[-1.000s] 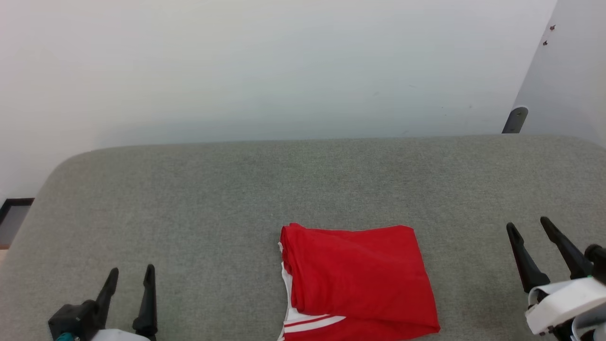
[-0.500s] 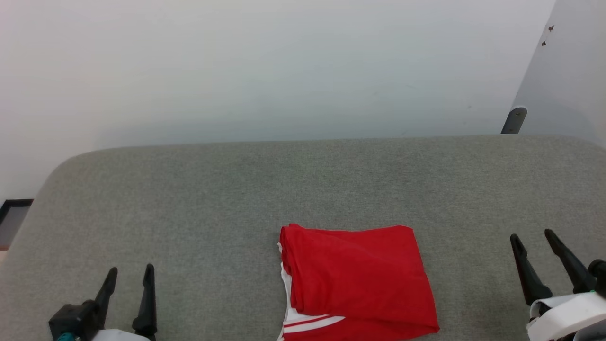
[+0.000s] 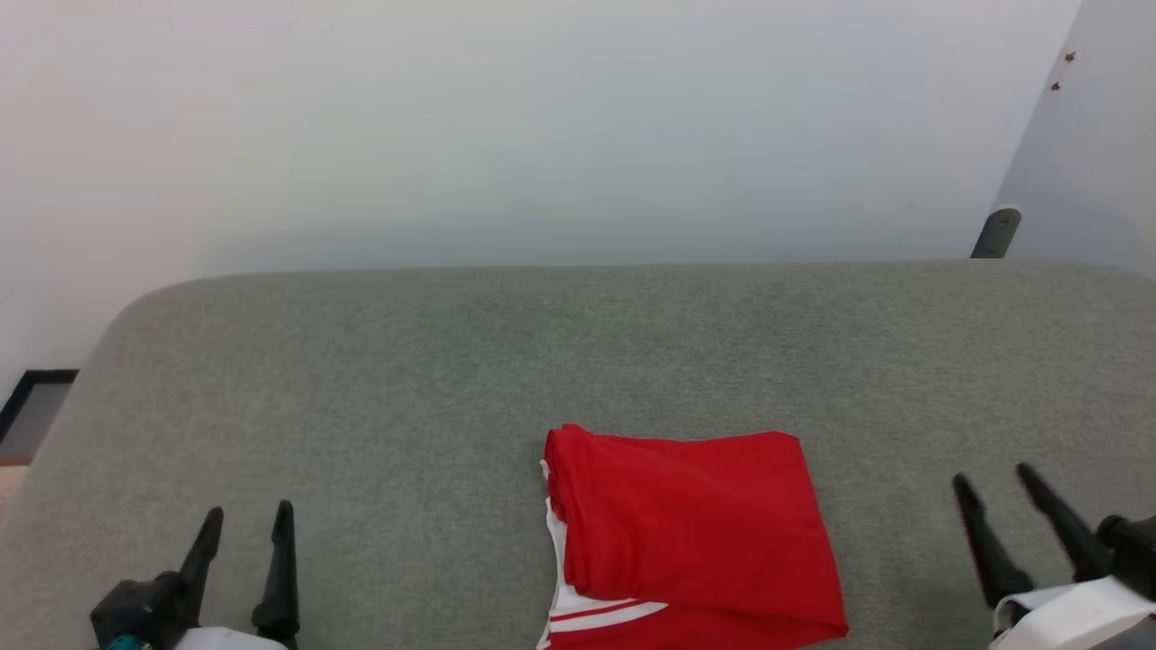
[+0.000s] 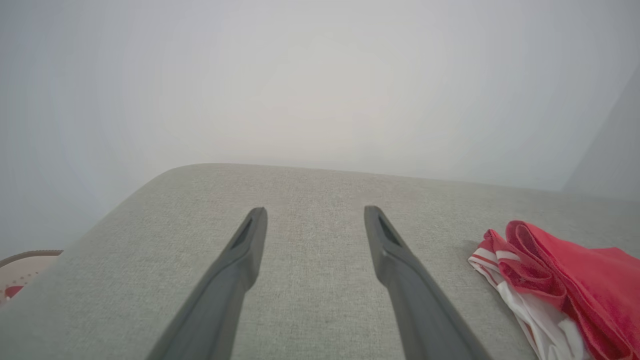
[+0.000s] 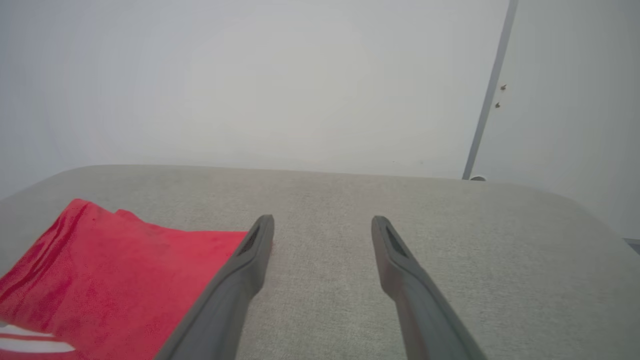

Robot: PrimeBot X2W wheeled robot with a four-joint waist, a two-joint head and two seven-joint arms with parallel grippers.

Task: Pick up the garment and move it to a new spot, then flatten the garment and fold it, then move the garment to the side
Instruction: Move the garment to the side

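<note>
Next, my right gripper should grab the finished bundle (image 3: pixel 683 520) by its plain red edge (image 3: pixel 824 531) to move it to the side.
The garment (image 3: pixel 695 542) lies folded into a compact red square with white striped trim at its near left corner, on the grey fabric surface (image 3: pixel 406 379), near the front middle. My left gripper (image 3: pixel 248 515) stands open at the lower left, well apart from it. My right gripper (image 3: pixel 989 478) is open at the lower right, a short way right of the garment's edge. In the left wrist view the garment (image 4: pixel 565 280) lies to the right of the open gripper (image 4: pixel 315 212). In the right wrist view the garment (image 5: pixel 115 280) lies left of the open gripper (image 5: pixel 322 222).
A pale wall (image 3: pixel 542 135) rises behind the surface's rounded far edge. A dark post (image 3: pixel 993 233) stands at the back right beside a grey panel. A beige basket rim (image 4: pixel 22 265) shows past the surface's left edge. A dark frame (image 3: pixel 36 406) sits on the floor at left.
My right gripper has drawn back toward the near edge and slightly left, still open. The camera shifted a little. The garment and my left gripper have stayed put.
</note>
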